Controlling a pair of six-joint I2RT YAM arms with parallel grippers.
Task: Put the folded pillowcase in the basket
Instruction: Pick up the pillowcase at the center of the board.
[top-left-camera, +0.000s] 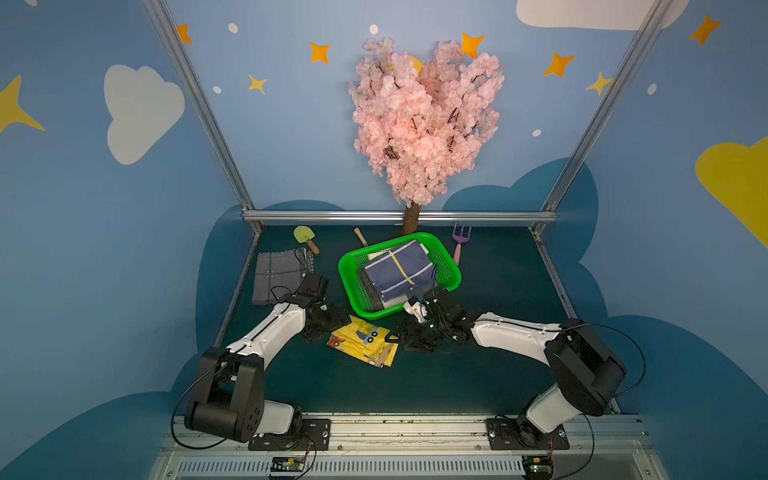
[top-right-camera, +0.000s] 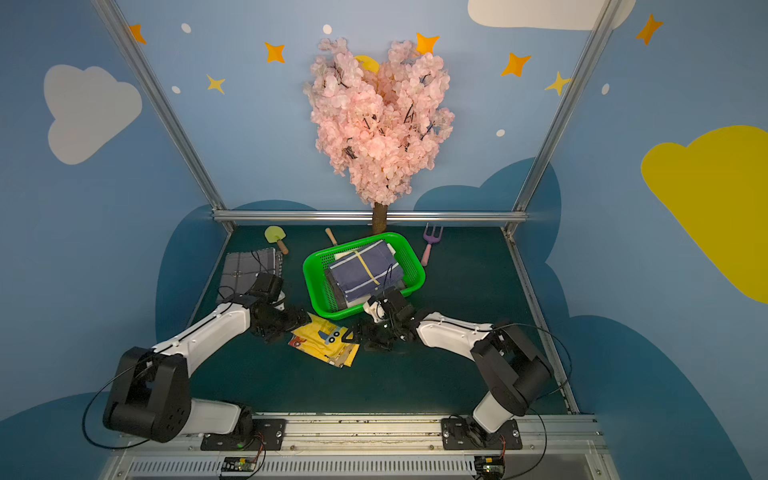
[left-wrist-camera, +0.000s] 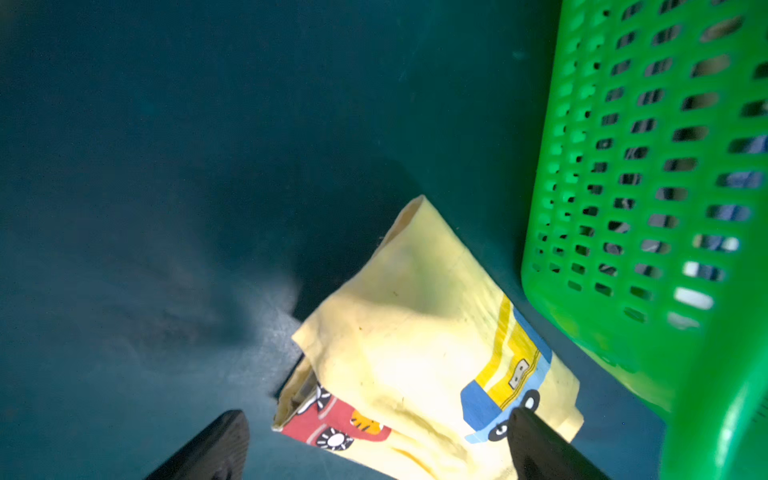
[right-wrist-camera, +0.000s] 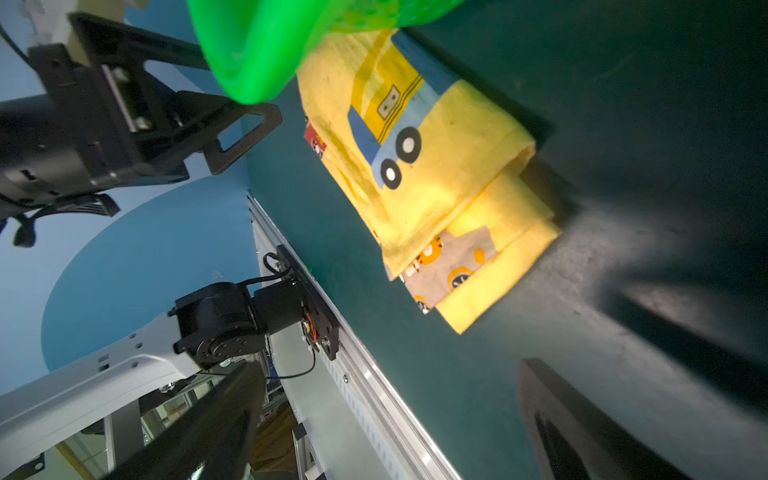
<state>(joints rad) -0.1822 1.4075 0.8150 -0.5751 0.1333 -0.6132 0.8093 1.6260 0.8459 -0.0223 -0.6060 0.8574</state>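
Observation:
Next, my right gripper picks up the pillowcase by its layered edge (top-left-camera: 389, 353) (right-wrist-camera: 502, 264) opposite my left gripper, to put it still folded in the basket.
A yellow folded pillowcase (top-left-camera: 361, 345) (top-right-camera: 326, 343) with a blue truck print lies flat on the green mat, just in front of the bright green basket (top-left-camera: 345, 270) (top-right-camera: 309, 270). My left gripper (top-left-camera: 328, 328) (left-wrist-camera: 376, 415) is open at the pillowcase's (left-wrist-camera: 415, 353) left edge, low over the mat, with that edge lying between its fingers. My right gripper (top-left-camera: 395, 334) (right-wrist-camera: 388, 368) is open at the cloth's right side, a little short of the pillowcase (right-wrist-camera: 436, 187). The basket's perforated wall (left-wrist-camera: 623, 166) and rim (right-wrist-camera: 257, 54) stand close by.
A folded navy cloth (top-left-camera: 395, 274) lies in the basket on top of others. A grey folded cloth (top-left-camera: 276, 276) lies at back left. A toy shovel (top-left-camera: 305, 239), a purple fork (top-left-camera: 458, 241) and a pink blossom tree (top-left-camera: 419, 124) stand along the back rail.

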